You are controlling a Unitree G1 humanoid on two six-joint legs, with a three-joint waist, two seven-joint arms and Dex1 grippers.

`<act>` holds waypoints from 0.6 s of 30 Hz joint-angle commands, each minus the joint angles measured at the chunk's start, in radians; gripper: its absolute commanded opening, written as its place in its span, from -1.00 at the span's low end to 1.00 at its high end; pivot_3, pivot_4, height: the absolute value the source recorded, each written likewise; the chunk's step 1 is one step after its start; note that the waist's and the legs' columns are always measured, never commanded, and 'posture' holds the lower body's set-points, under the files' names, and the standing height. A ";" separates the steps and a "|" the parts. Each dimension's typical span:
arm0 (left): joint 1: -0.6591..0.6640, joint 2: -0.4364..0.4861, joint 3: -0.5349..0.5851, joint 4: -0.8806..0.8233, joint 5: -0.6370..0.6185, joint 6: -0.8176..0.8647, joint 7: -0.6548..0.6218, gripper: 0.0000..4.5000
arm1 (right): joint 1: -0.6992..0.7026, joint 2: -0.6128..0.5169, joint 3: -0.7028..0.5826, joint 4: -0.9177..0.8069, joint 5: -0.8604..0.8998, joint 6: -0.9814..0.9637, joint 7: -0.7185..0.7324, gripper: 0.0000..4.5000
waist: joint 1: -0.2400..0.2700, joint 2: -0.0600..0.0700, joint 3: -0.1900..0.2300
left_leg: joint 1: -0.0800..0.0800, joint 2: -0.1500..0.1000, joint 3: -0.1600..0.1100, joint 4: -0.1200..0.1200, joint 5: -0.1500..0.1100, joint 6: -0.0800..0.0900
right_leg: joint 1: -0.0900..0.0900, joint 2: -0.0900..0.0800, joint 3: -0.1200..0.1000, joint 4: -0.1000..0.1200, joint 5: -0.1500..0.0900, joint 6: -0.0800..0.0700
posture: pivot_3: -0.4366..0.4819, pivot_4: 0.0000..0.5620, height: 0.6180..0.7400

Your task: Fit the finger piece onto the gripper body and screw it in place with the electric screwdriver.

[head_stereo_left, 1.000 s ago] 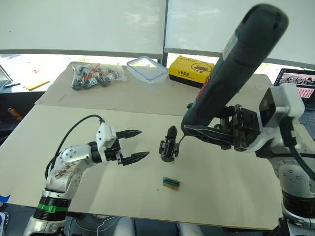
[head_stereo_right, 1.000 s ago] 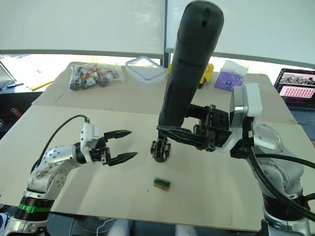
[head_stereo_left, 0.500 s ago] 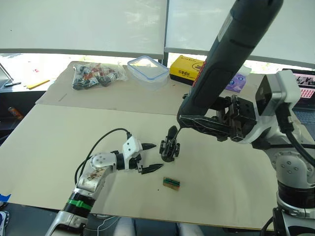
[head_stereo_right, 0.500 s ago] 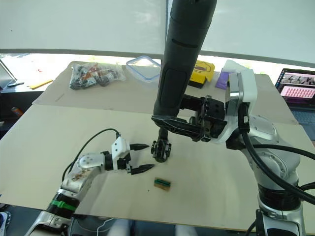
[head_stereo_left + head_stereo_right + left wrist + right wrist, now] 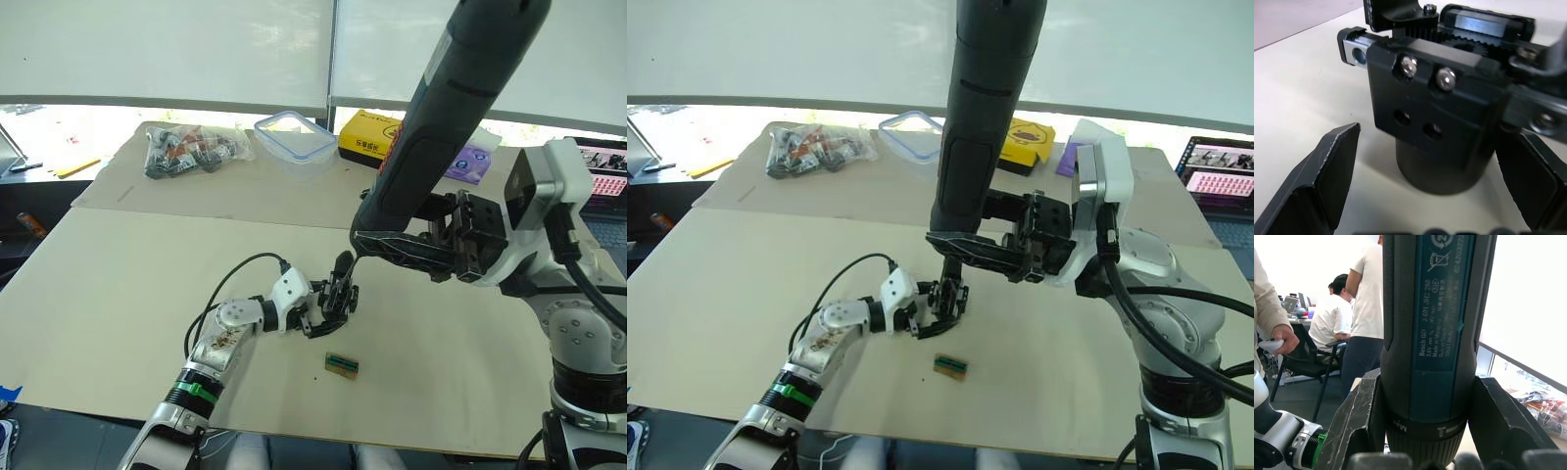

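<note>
I will next grab the gripper body by its round base point(image 5: 1442, 169) with my left gripper. The toothed top point(image 5: 1464, 41) then stays free for the finger piece and the screw.
The gripper body point(image 5: 338, 296) stands upright on the pale table point(image 5: 147, 284), a small black assembly on a round base. A pointed black finger point(image 5: 342, 261) rises from its top; I cannot tell whether this is the finger piece. My left gripper point(image 5: 328, 311) is open, with one finger on each side of the body's base; in the left wrist view the body point(image 5: 1435, 98) sits between the fingers point(image 5: 1327, 166) with gaps on both sides. My right gripper point(image 5: 392, 250) is shut on the electric screwdriver point(image 5: 441, 117). The screwdriver is nearly upright, its thin bit pointing down at the body's top.
A small green-brown block point(image 5: 341, 364) lies just in front of the body. At the back of the table are a bag of parts point(image 5: 191, 149), a clear plastic container point(image 5: 294, 137), a yellow box point(image 5: 370, 135) and a purple packet point(image 5: 470, 162). A laptop point(image 5: 605, 162) is at the far right.
My left arm has reached right across the table and its open fingers now flank the gripper body. The screwdriver shifted a little left and more upright, then held still.
</note>
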 commanded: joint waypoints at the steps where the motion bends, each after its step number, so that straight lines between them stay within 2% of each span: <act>1: -0.014 -0.002 -0.014 0.004 0.009 0.005 -0.009 0.87 | -0.015 0.005 -0.026 -0.037 0.029 -0.012 -0.001 -0.14 | 0.000 0.000 0.000 | 0.000 0.000 0.000 0.000 0.000 0.000 | 0.000 0.000 0.000 0.000 0.000 0.000 | -0.05 -0.47 1.00; 3: -0.009 0.000 -0.019 -0.001 -0.002 0.013 -0.035 0.64 | -0.013 0.004 -0.027 -0.038 0.028 -0.012 0.000 -0.14 | 0.000 0.000 0.000 | 0.000 0.000 0.000 0.000 0.000 0.000 | 0.000 0.000 0.000 0.000 0.000 0.000 | -0.05 -0.47 1.00; 6: -0.012 0.004 -0.021 0.004 -0.007 0.006 -0.062 0.03 | -0.010 0.003 -0.029 -0.039 0.029 -0.012 0.001 -0.14 | 0.000 0.000 0.000 | 0.000 0.000 0.000 0.000 0.000 0.000 | 0.000 0.000 0.000 0.000 0.000 0.000 | -0.05 -0.47 1.00; 13: -0.079 0.028 -0.026 0.105 -0.017 -0.091 -0.198 0.02 | -0.005 -0.008 -0.034 -0.044 0.062 0.011 0.009 -0.14 | 0.000 0.000 0.000 | 0.000 0.000 0.000 0.000 0.000 0.000 | 0.000 0.000 0.000 0.000 0.000 0.000 | -0.05 -0.47 1.00; 18: -0.129 0.054 -0.023 0.187 -0.072 -0.110 -0.396 0.02 | 0.000 -0.017 -0.037 -0.056 0.091 0.031 0.009 -0.14 | -0.002 0.000 0.000 | 0.000 0.000 0.000 0.000 0.000 0.000 | 0.000 0.000 0.000 0.000 0.000 0.000 | -0.05 -0.47 1.00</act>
